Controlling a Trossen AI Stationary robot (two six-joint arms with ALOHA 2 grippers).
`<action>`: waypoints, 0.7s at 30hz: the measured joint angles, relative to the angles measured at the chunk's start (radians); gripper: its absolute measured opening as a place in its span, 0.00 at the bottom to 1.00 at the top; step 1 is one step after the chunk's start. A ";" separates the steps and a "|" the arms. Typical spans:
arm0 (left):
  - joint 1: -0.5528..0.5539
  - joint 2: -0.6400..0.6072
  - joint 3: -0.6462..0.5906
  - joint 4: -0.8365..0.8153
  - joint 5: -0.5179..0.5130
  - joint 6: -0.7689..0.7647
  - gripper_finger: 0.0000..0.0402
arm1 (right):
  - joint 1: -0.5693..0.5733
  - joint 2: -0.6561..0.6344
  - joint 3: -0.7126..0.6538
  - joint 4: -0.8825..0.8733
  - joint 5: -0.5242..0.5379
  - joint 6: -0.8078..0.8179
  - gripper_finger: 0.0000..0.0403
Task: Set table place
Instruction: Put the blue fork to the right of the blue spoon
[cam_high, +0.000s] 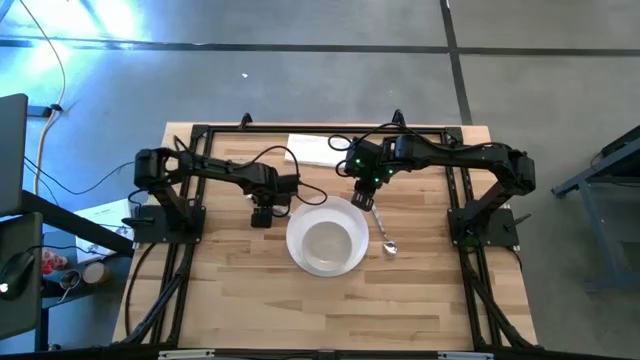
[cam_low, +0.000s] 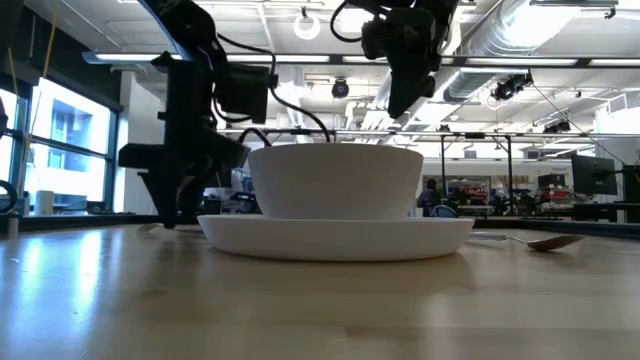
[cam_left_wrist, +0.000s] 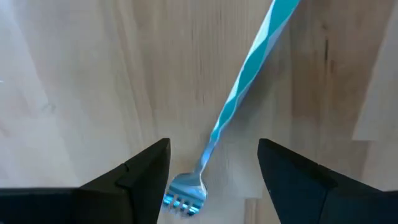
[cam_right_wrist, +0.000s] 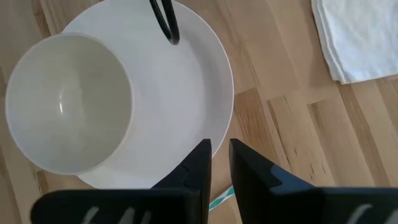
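My left gripper needs to pass the fork to my right gripper, so it should next grab the fork by its neck (cam_left_wrist: 209, 150).
A white bowl (cam_high: 327, 243) stands on a white round plate (cam_high: 300, 250) in the middle of the plank table (cam_high: 250, 310). A metal spoon (cam_high: 385, 240) lies on the table just right of the plate. A metal fork (cam_left_wrist: 217, 124) lies flat on the table left of the plate. My left gripper (cam_high: 262, 215) is low over the fork and open, one finger on either side of the neck near the tines (cam_left_wrist: 183, 200), without touching it. My right gripper (cam_high: 362, 197) hangs raised over the plate's far right rim, open by a narrow gap only, and empty.
A folded white napkin (cam_high: 315, 150) lies at the table's far edge, behind the plate. A black rail frame (cam_high: 190, 200) borders the table on the left, right and far sides. A dark cable loop (cam_right_wrist: 165, 22) hangs over the plate's rim.
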 joint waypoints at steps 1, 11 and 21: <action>0.000 0.010 0.000 0.006 -0.001 0.006 0.58 | 0.000 0.000 0.000 0.000 0.000 0.000 0.12; 0.000 0.051 0.005 0.017 0.020 0.009 0.57 | 0.001 0.000 0.000 -0.019 -0.002 0.000 0.12; 0.000 0.053 0.003 0.013 0.023 -0.051 0.46 | 0.001 0.000 0.000 -0.023 -0.003 -0.008 0.12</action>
